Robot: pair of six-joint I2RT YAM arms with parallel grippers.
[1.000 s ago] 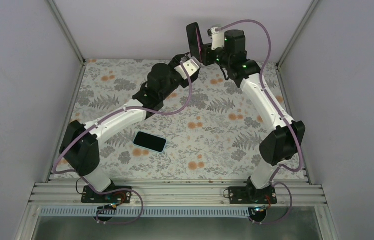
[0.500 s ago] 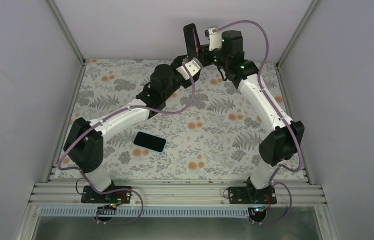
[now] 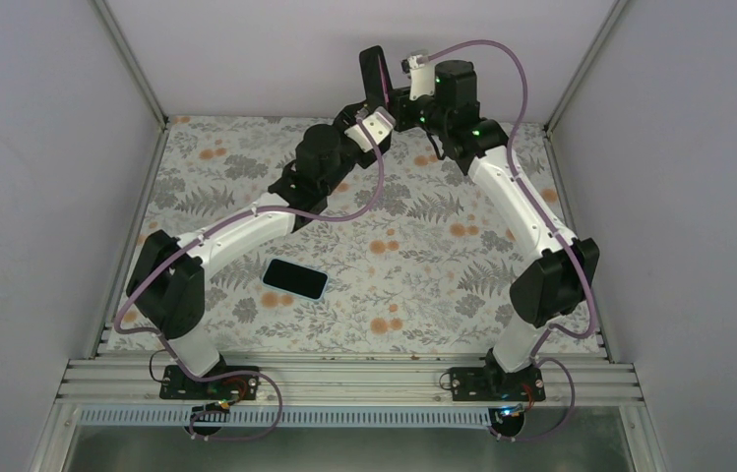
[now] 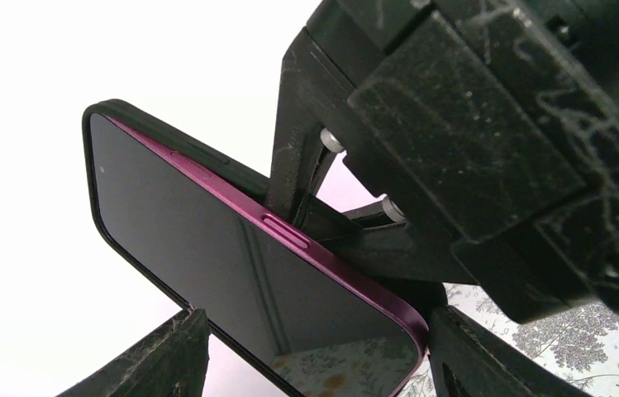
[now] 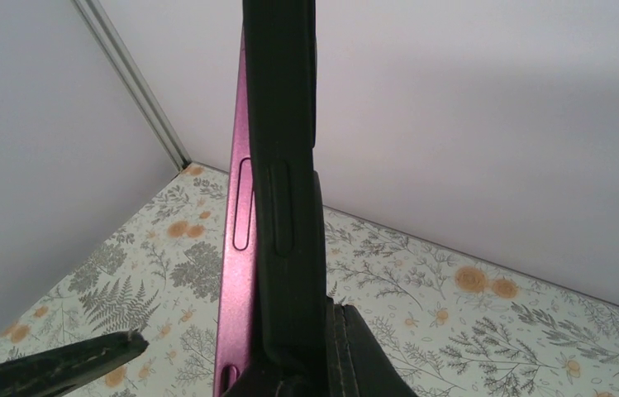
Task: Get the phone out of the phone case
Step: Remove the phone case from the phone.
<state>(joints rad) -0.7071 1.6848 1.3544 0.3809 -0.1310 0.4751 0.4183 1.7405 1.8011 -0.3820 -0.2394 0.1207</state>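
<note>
The magenta phone needs to be grabbed next by its lower end (image 3: 381,96) (image 4: 376,351) with the robot's left gripper, so that the black case is free to slide off.
My right gripper (image 3: 396,94) is shut on the black phone case (image 3: 374,71) and holds it upright above the table's far edge. In the right wrist view the case (image 5: 285,165) stands edge-on with the magenta phone (image 5: 235,273) partly out along one long side. In the left wrist view the phone's dark screen (image 4: 248,273) faces the camera, and the case rim (image 4: 198,155) shows behind it. My left gripper (image 4: 314,331) is open, its fingers (image 4: 165,356) either side of the phone's lower corner. One left finger also shows in the right wrist view (image 5: 58,368).
A second dark phone-shaped slab (image 3: 295,278) lies flat on the floral table mat (image 3: 423,285), near the left arm's elbow. Grey walls (image 3: 246,49) close the back and sides. Both arms meet at the far centre.
My left gripper has moved up and toward the held phone until its fingers flank the lower corner. The right gripper has shifted the case slightly left.
</note>
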